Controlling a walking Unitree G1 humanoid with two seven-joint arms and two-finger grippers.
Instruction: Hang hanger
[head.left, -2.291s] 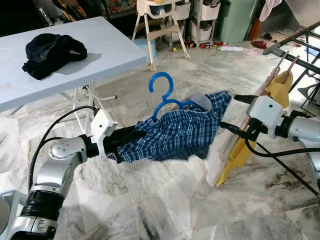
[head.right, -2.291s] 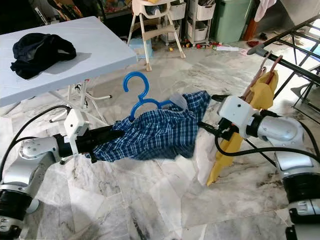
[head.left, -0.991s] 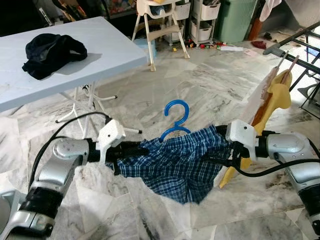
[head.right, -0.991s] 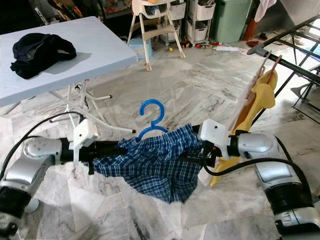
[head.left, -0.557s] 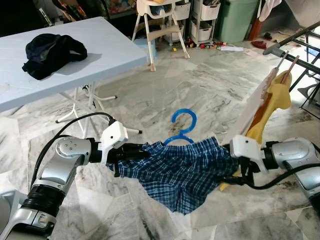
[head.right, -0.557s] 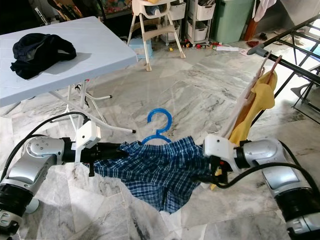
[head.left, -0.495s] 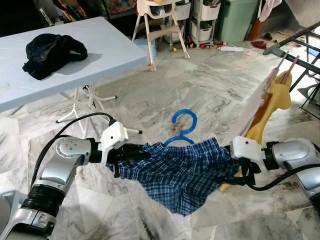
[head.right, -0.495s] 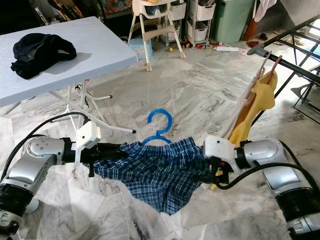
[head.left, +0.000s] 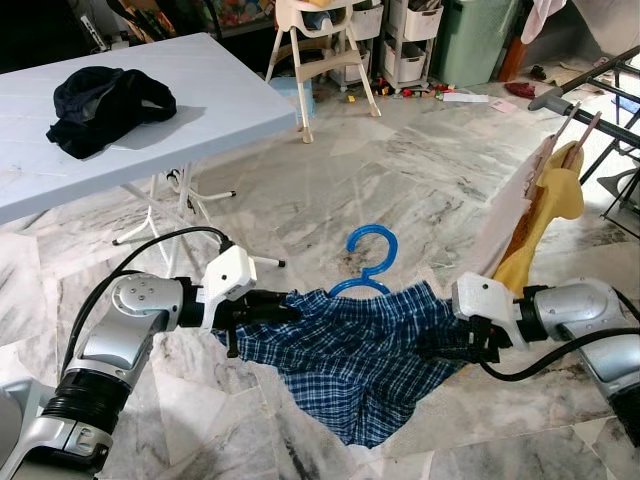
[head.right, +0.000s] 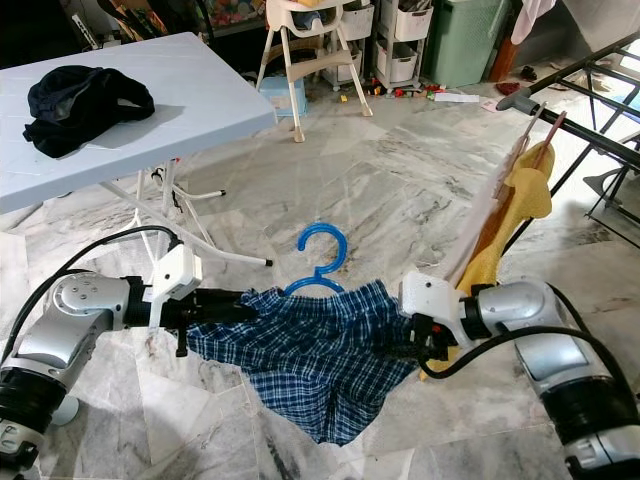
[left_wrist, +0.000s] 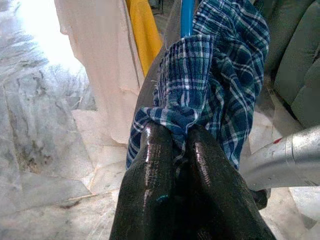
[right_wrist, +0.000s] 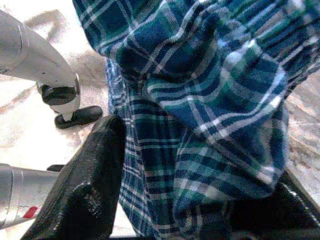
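Note:
My right gripper grabs the garment by its bunched end (head.left: 452, 345) (right_wrist: 215, 195) next, where the cloth gathers into a fold while the slack middle sags low.
A blue plastic hanger (head.left: 368, 262) carries a blue plaid garment (head.left: 350, 350), with its hook sticking up above the cloth. My left gripper (head.left: 285, 305) is shut on the garment's left end; in the left wrist view its fingers (left_wrist: 150, 165) pinch plaid cloth (left_wrist: 220, 85) and the blue hanger bar (left_wrist: 187, 17). My right gripper (head.left: 435, 345) is buried in the garment's right end. In the right wrist view its fingers (right_wrist: 95, 170) stand wide apart with bunched plaid cloth (right_wrist: 200, 100) between them. The garment sags low between both arms above the marble floor.
A drying rack (head.left: 590, 90) at the right holds a yellow garment (head.left: 545, 215) and a pale one (head.left: 505, 225) on hangers. A light folding table (head.left: 200, 90) with a black garment (head.left: 105, 100) stands at the left. A high chair (head.left: 320, 50) and storage bins are at the back.
Both arms have brought the hanger and garment down and closer together. The right gripper has pushed into the garment's right end, and the cloth hangs lower between them.

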